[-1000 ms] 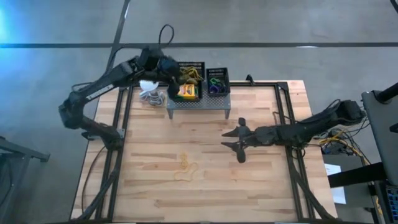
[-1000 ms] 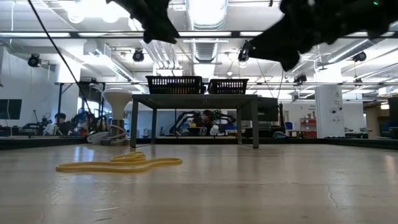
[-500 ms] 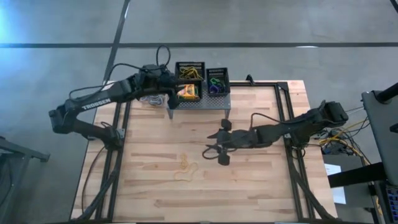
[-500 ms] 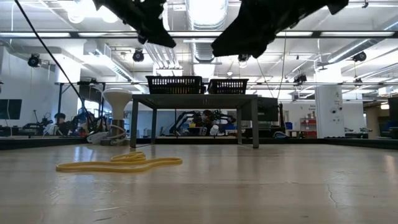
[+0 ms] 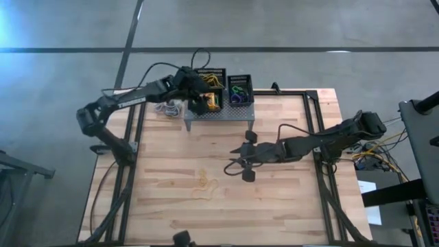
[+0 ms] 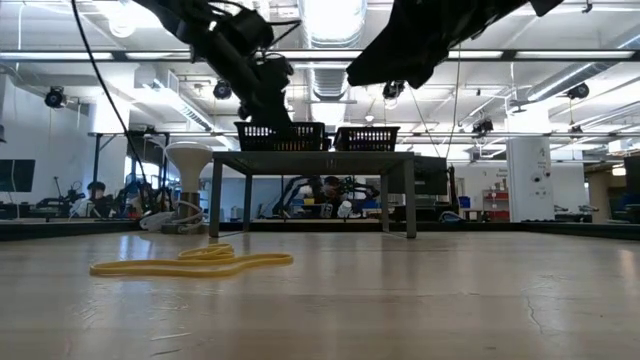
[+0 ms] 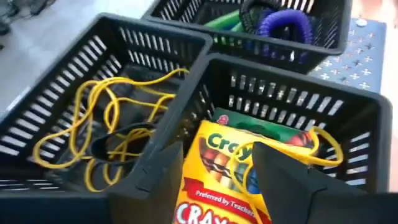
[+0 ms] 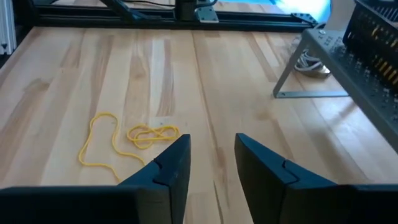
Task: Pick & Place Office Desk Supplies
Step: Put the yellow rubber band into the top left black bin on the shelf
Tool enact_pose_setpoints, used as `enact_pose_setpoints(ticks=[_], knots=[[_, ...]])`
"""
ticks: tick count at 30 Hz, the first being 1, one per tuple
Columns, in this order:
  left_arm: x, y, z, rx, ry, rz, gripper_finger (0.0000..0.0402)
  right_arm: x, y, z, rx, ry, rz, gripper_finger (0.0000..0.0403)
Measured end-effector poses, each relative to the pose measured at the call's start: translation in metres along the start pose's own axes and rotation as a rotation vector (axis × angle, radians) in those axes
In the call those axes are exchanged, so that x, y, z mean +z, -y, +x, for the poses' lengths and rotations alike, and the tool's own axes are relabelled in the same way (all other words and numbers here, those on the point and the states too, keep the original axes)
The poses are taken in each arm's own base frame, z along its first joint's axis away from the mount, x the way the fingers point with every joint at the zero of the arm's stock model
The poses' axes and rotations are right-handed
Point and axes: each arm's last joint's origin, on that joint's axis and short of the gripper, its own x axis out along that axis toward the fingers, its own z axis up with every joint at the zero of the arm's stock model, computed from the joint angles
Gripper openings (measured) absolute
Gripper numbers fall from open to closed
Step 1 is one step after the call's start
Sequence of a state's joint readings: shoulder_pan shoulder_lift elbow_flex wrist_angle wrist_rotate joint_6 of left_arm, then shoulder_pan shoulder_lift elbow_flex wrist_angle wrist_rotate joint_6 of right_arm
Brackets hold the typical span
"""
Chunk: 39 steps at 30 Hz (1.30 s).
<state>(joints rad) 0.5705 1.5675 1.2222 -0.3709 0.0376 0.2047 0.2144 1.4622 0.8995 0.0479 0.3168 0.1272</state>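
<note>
I need to sort the desk supplies, so I should next take hold of the yellow rubber band with my left gripper by its loop (image 7: 242,158) that hangs over the crayon box.
My left gripper (image 7: 214,183) (image 5: 199,96) hangs open over the black mesh trays on the grey stand. Its fingers stand on either side of a yellow-and-green crayon box (image 7: 245,165) lying in the nearest tray (image 5: 208,103). The tray beside it (image 7: 56,109) holds yellow rubber bands (image 7: 102,127), and a third tray (image 5: 240,89) holds purple and green rings (image 7: 280,22). My right gripper (image 8: 211,165) (image 5: 240,161) is open above mid-table. More rubber bands (image 8: 127,140) (image 5: 206,184) (image 6: 195,262) lie loose on the wood ahead of it.
The grey perforated stand (image 5: 219,115) carries the trays at the table's far edge. A white cone-shaped object with coiled cord (image 5: 168,106) sits left of it. Bare wood (image 5: 171,213) lies around the loose bands. Black frame rails (image 5: 315,123) border the table.
My left gripper has swung toward the table's right and come down over the trays on the stand. My right gripper has moved toward the table's left, nearer the loose rubber bands, then held still. The bands have not moved.
</note>
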Motion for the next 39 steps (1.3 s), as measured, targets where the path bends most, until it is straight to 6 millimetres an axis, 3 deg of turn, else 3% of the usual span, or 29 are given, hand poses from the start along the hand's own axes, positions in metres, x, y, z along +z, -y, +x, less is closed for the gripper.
enact_pose_setpoints(ticks=[4, 8, 19, 30, 39], knots=[[-0.002, 0.000, 0.011, 0.008, -0.026, 0.015, 0.0206, -0.004, -0.002, 0.000, 0.005, -0.010, 0.003, 0.0112], [-0.005, -0.001, 0.018, 0.004, -0.047, 0.028, 0.0179, -0.008, -0.004, -0.001, 0.013, -0.015, 0.013, 0.0104], [-0.001, 0.000, 0.010, -0.013, -0.015, 0.098, 0.0010, -0.011, -0.005, 0.000, 0.016, -0.016, 0.032, 0.0082], [0.021, -0.001, -0.039, 0.006, 0.184, 0.066, 0.0002, -0.011, -0.005, 0.000, 0.016, -0.012, 0.032, 0.0063], [0.047, -0.026, -0.055, 0.131, 0.506, 0.035, 0.0001, -0.008, -0.005, 0.000, 0.018, 0.012, 0.030, 0.0062]])
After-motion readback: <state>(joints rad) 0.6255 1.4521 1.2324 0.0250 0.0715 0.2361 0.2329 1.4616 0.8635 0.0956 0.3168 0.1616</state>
